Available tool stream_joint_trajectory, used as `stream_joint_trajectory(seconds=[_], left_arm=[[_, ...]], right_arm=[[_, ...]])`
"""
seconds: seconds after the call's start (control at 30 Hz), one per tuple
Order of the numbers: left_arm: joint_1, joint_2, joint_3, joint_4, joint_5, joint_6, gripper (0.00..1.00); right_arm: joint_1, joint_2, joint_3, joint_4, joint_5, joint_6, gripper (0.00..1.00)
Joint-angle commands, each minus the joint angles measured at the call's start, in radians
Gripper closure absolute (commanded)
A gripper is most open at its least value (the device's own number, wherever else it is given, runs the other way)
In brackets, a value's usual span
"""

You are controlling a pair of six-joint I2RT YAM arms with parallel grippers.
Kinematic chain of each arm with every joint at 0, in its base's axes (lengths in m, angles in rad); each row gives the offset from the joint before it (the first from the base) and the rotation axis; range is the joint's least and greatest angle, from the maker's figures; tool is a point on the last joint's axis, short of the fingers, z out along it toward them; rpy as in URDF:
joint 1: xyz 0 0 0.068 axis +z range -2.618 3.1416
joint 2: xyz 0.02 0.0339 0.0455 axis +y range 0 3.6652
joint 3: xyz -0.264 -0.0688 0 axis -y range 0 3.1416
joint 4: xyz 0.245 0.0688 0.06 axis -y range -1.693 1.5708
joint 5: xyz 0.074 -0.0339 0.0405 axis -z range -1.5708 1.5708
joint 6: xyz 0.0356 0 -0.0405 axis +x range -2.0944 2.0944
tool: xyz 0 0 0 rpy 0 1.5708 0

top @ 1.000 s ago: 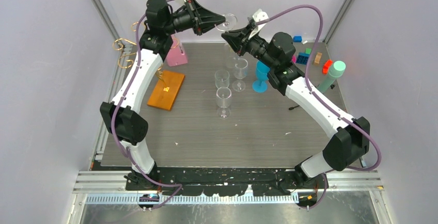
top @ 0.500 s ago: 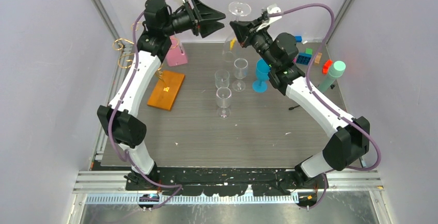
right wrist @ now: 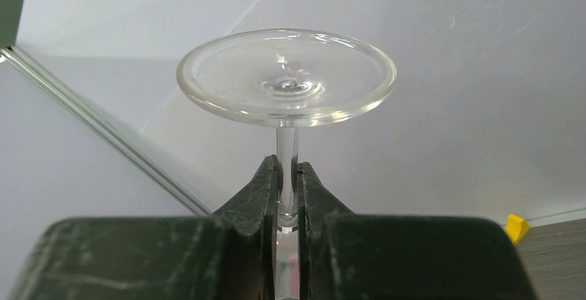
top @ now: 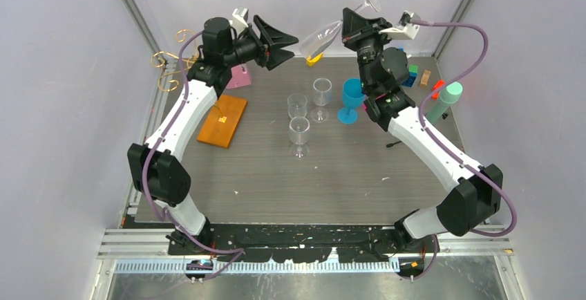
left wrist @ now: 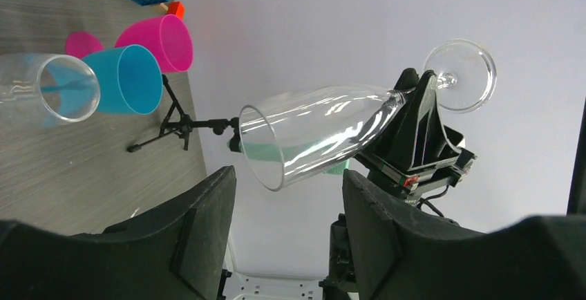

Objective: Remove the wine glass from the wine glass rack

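My left gripper next needs to grab the wine glass by its bowl's rim (top: 308,50) (left wrist: 265,148), which leaves the foot free, to set the glass upright on the tabletop.
The clear wine glass (top: 319,37) hangs in the air near the back wall, tilted with its bowl to the left and its foot up to the right. My right gripper (top: 349,27) is shut on its stem; in the right wrist view the fingers (right wrist: 266,189) pinch the stem just under the round foot (right wrist: 287,75). My left gripper (top: 280,41) stands open just left of the bowl and does not touch it. In the left wrist view the bowl (left wrist: 318,130) lies beyond my open fingertips (left wrist: 221,182). The wine glass rack (top: 169,65) of gold wire stands at the far left on its orange base (top: 222,120).
Three clear glasses (top: 298,117) and a blue goblet (top: 350,99) stand mid-table. A pink object (top: 238,75) sits by the rack. A teal bottle (top: 446,99), toy blocks (top: 414,75) and a small black tripod (top: 394,144) are at the right. Walls close in on three sides.
My left gripper let go of the glass, opened and moved down. My right gripper swung up and right with the glass, tipping it from foot-up to slanted.
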Motion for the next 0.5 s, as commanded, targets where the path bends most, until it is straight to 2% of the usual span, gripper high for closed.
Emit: stream_joint_trajectory(seconds=[0.0,0.13,0.33,0.47], left_arm=[[-0.006,-0.057,0.006,0.088,-0.014,-0.023,0.4],[-0.01,-0.047,-0.007,0.219,0.03,-0.117,0.39],[-0.01,0.028,-0.015,0.601,0.104,-0.472,0.48],[-0.01,0.027,-0.004,0.62,0.102,-0.492,0.55]], right_arm=[[0.002,-0.056,-0.004,0.093,0.11,0.17,1.0],[0.001,-0.06,-0.003,0.073,0.114,0.231,1.0],[-0.014,-0.036,-0.013,0.05,0.088,0.335,1.0],[-0.032,-0.021,-0.029,0.045,0.06,0.424,1.0]])
